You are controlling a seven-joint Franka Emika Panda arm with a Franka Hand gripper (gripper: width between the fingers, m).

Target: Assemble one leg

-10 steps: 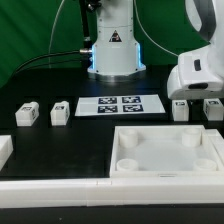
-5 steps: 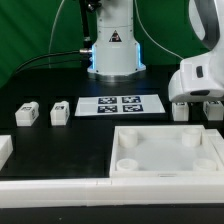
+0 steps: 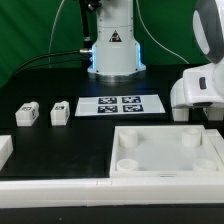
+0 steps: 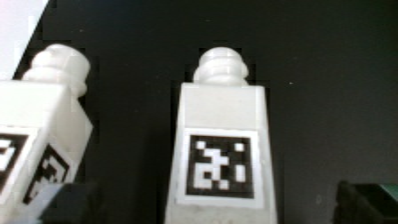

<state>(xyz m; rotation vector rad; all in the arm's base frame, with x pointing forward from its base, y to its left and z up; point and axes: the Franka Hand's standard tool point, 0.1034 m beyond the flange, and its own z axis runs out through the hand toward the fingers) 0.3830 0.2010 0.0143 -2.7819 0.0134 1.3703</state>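
My fingers sit low on either side of the leg in the wrist view, so it is now time to close on the tagged white leg (image 4: pixel 221 160).
In the wrist view a white leg (image 4: pixel 222 140) with a black-and-white tag lies straight between my gripper's (image 4: pixel 217 200) dark fingertips (image 4: pixel 370 198), which stand wide apart on either side of it without touching. A second leg (image 4: pixel 45 120) lies beside it. In the exterior view my gripper (image 3: pixel 200 112) is low at the right, behind the tray, and its white hand hides most of these two legs. Two more legs (image 3: pixel 27 113) (image 3: pixel 60 112) stand at the exterior view's left.
The large white tray-like piece (image 3: pixel 166 165) with corner holes lies at the front right. The marker board (image 3: pixel 122 104) lies in the middle. A white block (image 3: pixel 4 150) sits at the far left edge. The robot base (image 3: pixel 112 50) stands behind.
My hand has come down only slightly at the exterior view's right, still low over the two right-hand legs, now covering their tags.
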